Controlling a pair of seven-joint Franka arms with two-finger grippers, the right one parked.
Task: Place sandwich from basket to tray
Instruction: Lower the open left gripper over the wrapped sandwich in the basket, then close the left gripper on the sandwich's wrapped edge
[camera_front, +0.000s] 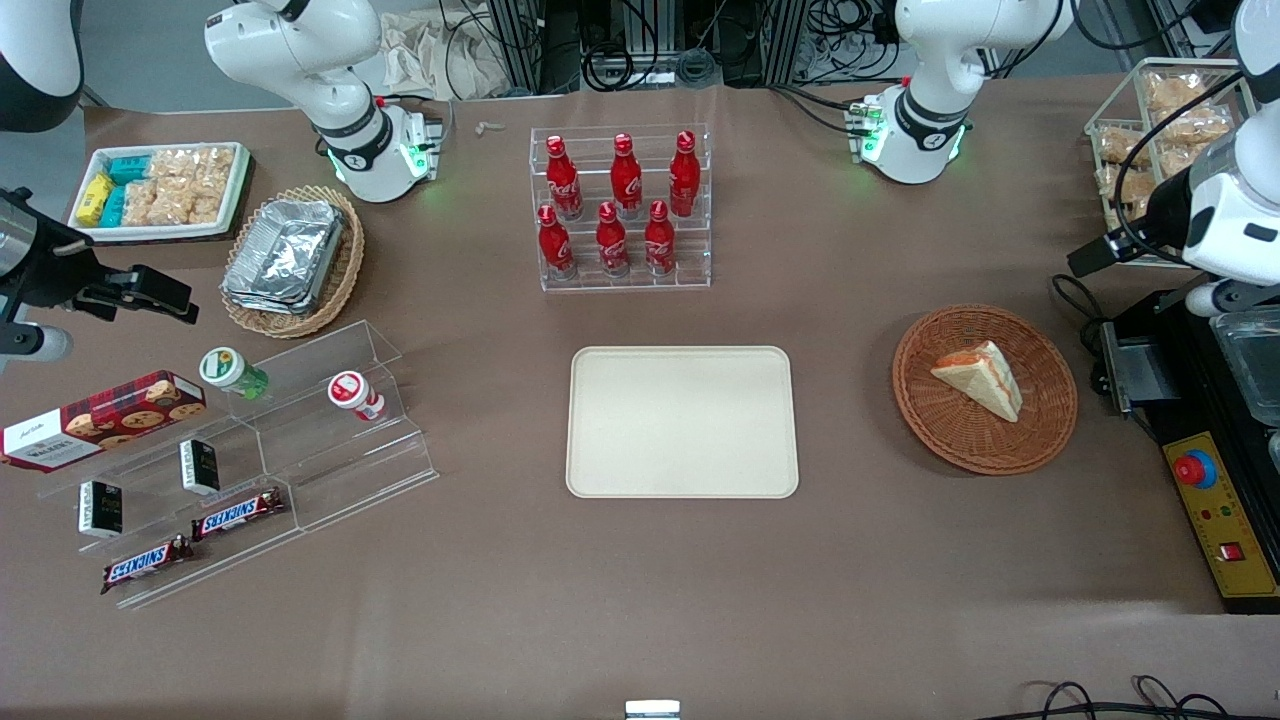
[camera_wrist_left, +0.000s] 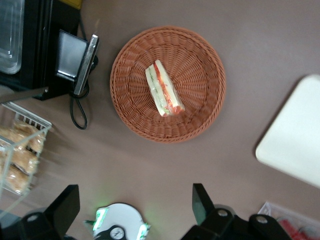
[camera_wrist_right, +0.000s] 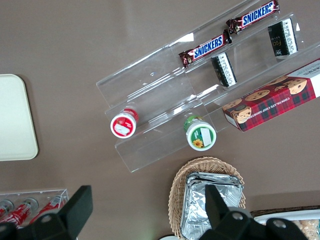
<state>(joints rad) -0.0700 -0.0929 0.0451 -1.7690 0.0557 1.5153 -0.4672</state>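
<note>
Since the sandwich stands on edge, its cut side (camera_wrist_left: 165, 89) long but thin across the layers, my left gripper should next grab its two flat bread sides.
The sandwich (camera_front: 981, 379), a white bread wedge with orange-red and green filling, lies in the round reddish-brown wicker basket (camera_front: 940, 420) on the working arm's end of the table. The wrist view shows the sandwich (camera_wrist_left: 163, 89) in the middle of the basket (camera_wrist_left: 200, 107). The cream-beige tray (camera_front: 682, 421) lies flat mid-table, with a corner of it in the wrist view (camera_wrist_left: 295, 140). My left gripper (camera_front: 1090, 258) hangs high above the table, beside the basket toward the table's end. It is open wide and empty (camera_wrist_left: 132, 205), well apart from the sandwich.
A black control box (camera_front: 1210, 480) with a red button and a cable stand close beside the basket. A wire rack of snack bags (camera_front: 1160, 130) stands at the table's end. A clear rack of red bottles (camera_front: 620, 205) stands farther from the camera than the tray.
</note>
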